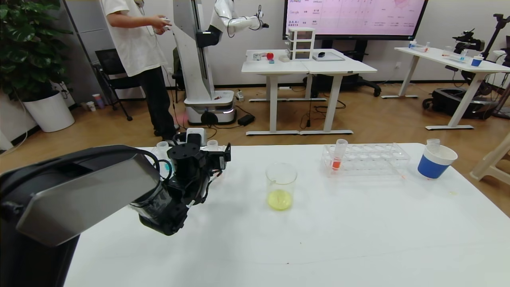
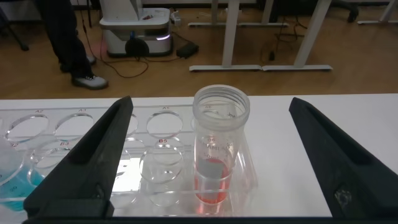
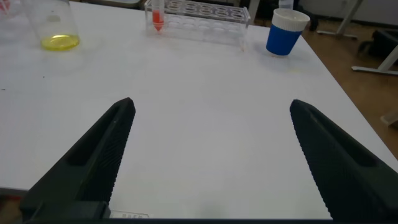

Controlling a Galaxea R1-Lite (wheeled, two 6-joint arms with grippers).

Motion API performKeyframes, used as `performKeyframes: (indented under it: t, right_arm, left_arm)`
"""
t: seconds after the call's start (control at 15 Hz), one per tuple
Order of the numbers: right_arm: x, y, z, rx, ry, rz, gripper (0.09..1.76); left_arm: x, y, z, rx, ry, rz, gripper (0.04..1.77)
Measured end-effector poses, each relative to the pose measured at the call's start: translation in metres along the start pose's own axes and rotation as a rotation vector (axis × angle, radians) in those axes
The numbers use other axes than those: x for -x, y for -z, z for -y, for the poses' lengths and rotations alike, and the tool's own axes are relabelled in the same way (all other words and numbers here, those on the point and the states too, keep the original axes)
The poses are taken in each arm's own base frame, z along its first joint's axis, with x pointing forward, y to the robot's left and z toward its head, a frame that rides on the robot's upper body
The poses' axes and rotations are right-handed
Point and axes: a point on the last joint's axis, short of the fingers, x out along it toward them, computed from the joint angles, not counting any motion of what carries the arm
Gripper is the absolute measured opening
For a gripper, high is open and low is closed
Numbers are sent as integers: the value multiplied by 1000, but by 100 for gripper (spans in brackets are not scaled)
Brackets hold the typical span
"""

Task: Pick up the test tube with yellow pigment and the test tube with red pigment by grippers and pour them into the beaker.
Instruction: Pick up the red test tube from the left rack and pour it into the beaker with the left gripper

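The left gripper will pick up the test tube next by its body beneath the threaded rim, and then it can pour red pigment into the beaker.
The test tube with red pigment stands upright in the end hole of a clear rack at the table's far left. My left gripper is open, one finger on each side of the tube and apart from it. In the head view its rim shows just beyond the left wrist. The beaker stands mid-table with yellow liquid at its bottom. No tube with yellow liquid shows. My right gripper is open and empty, low over bare table near the front; it is out of the head view.
A second clear rack at the far right holds a more orange tube. A blue-and-white paper cup with an empty tube in it stands beside that rack. Blue liquid shows in the left rack.
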Motion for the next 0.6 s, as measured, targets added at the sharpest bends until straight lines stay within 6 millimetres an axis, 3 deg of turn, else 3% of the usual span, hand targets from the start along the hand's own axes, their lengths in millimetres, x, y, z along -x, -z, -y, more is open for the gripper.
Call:
performKeyframes:
  t: [0.53,0.6]
  right_arm:
    - [0,0,0,0,0,0,174]
    - [0,0,0,0,0,0,174]
  left_arm:
    - [-12,10,0,-1,-4,10,175]
    - [-12,10,0,0,-3,11,168]
